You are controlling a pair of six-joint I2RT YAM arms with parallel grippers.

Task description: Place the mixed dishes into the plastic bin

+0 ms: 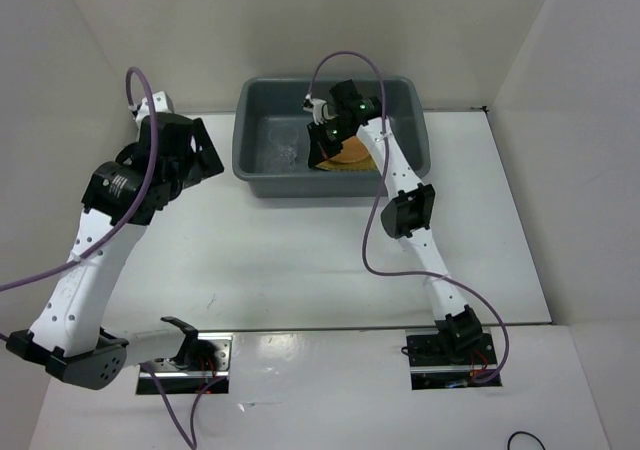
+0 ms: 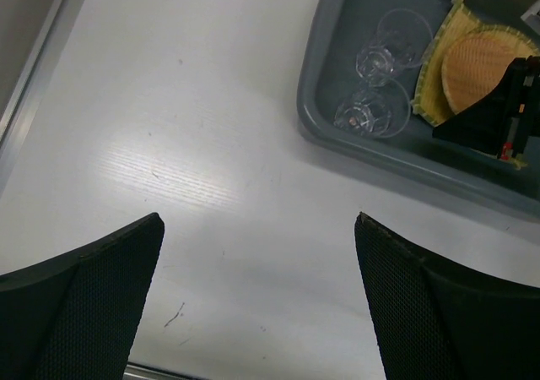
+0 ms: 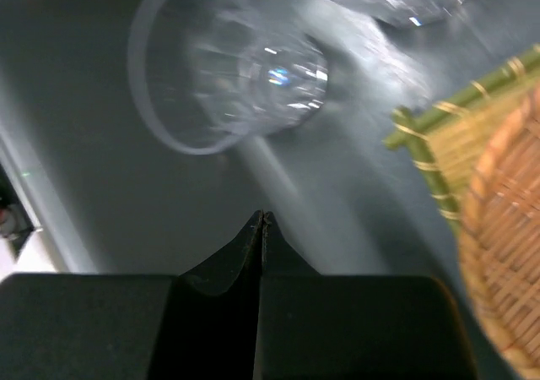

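Note:
I would leave the glass (image 1: 283,156) (image 3: 228,72) and woven tray in the bin if I lifted my right gripper now, because its closed fingers are empty.
The dark grey plastic bin (image 1: 242,135) stands at the back middle of the table. Two clear glasses (image 2: 381,56) (image 2: 368,115) lie in its left half. An orange-brown round woven tray (image 2: 474,66) rests on a yellow-tan woven piece with a corner (image 2: 436,74) in its right half; a separate yellow tray cannot be told apart. My right gripper (image 1: 320,156) is shut and empty inside the bin, its tip (image 3: 262,219) just above the floor near a glass lying on its side (image 3: 226,78). My left gripper (image 1: 205,160) is open and empty over the table left of the bin (image 2: 258,219).
White walls enclose the table on the left, back and right. The bin's near-left rim (image 2: 310,93) lies ahead and to the right of my left fingers (image 2: 101,287). The right arm (image 1: 400,185) reaches over the bin's near right corner.

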